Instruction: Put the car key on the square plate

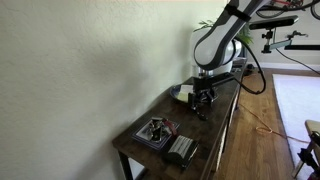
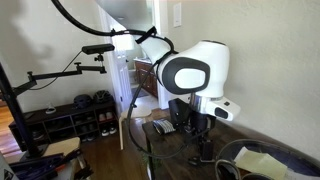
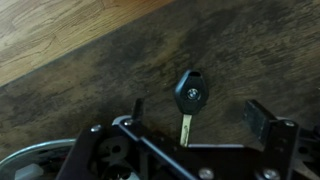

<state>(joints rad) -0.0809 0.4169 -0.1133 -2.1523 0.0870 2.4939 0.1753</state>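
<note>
The robot's fingers stop above the fob [image 3: 192, 93], and most of the fob is beyond them in the wrist view, so the gripper should go lower before it closes on the fob.
The car key [image 3: 190, 97] has a black fob with a round logo and a metal blade. It lies flat on the dark wooden table [image 3: 90, 90], blade pointing toward my wrist. My gripper [image 3: 200, 115] is open, one finger on each side of the key and apart from it. In both exterior views the gripper [image 1: 205, 98] [image 2: 205, 142] hangs low over the table, over the far part in exterior view 1 and the near part in exterior view 2, and hides the key. The square plate [image 1: 150, 141] sits near the table's other end with some small items on it.
A black ribbed box [image 1: 181, 151] lies beside the square plate. A round dish [image 2: 262, 160] with a yellow piece stands close to the gripper; its rim shows in the wrist view [image 3: 20, 165]. A wall runs along the table. A cable hangs from the robot's arm, and an orange cord lies on the floor.
</note>
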